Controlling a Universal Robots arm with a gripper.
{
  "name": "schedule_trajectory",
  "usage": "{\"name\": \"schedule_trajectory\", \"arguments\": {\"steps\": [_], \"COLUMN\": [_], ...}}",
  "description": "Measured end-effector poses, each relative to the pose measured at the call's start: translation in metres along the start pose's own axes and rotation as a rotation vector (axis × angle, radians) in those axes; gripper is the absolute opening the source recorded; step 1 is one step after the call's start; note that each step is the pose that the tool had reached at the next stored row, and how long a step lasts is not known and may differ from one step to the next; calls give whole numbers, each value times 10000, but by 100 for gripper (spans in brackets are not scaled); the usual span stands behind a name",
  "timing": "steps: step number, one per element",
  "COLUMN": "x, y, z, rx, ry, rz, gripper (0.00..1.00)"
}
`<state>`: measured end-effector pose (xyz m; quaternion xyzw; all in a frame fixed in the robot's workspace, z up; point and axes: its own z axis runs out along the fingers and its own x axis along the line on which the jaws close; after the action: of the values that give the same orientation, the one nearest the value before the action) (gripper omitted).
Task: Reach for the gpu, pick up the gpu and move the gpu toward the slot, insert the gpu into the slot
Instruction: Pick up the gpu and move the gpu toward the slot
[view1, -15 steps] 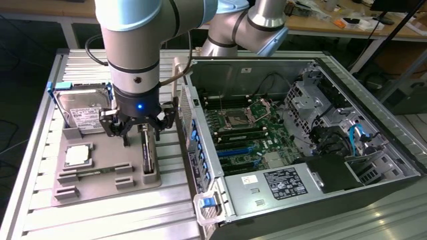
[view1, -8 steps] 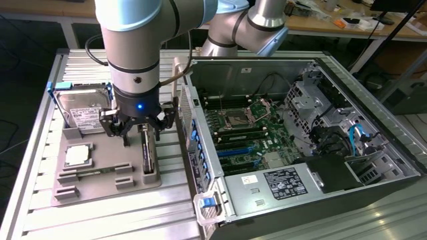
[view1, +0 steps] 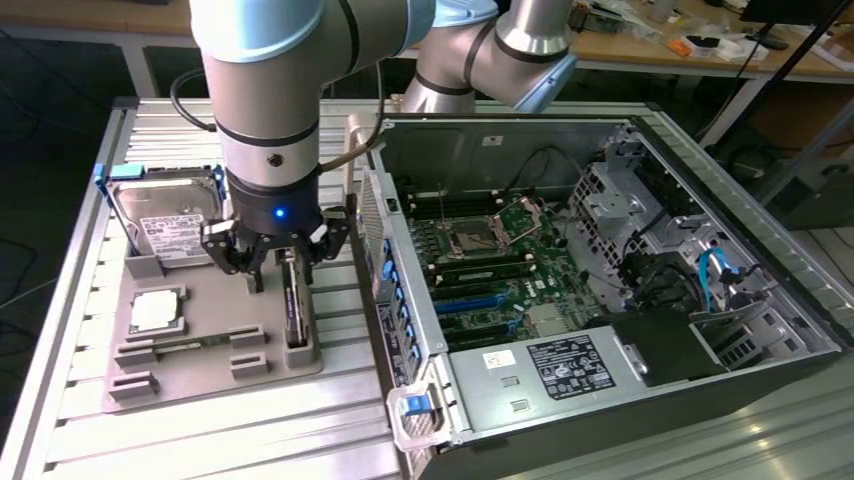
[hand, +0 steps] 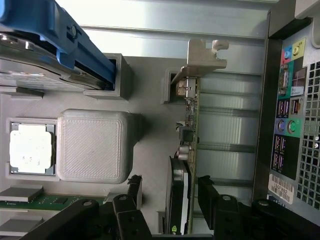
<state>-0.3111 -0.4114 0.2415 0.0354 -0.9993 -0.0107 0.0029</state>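
Observation:
My gripper grabs the GPU across the flat sides of its black fan shroud next, since the GPU stands upright on its thin edge.
The gpu stands on its edge in a holder on the grey fixture tray, outside the computer case. In the wrist view the gpu runs away from the camera, with its silvery bracket at the far end. My gripper hangs right over the card and is open. It straddles the card: one fingertip stands clear of it and the other is close beside it. The blue slot lies on the green motherboard inside the open case.
A hard drive in a blue-railed holder, a square silver chip and a memory stick share the tray. The case wall rises between the tray and the motherboard. A silver-grey power supply sits at the case's near end.

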Motion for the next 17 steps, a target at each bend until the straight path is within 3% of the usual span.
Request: {"name": "schedule_trajectory", "arguments": {"steps": [3, 4, 12, 13, 17], "x": [0, -1, -2, -2, -3], "y": [0, 0, 0, 0, 0], "z": [0, 0, 0, 0, 0], "rx": [0, 0, 0, 0, 0], "ry": [0, -1, 0, 0, 0], "rz": [1, 0, 0, 0, 1], "gripper": [56, 48, 47, 40, 40]}}
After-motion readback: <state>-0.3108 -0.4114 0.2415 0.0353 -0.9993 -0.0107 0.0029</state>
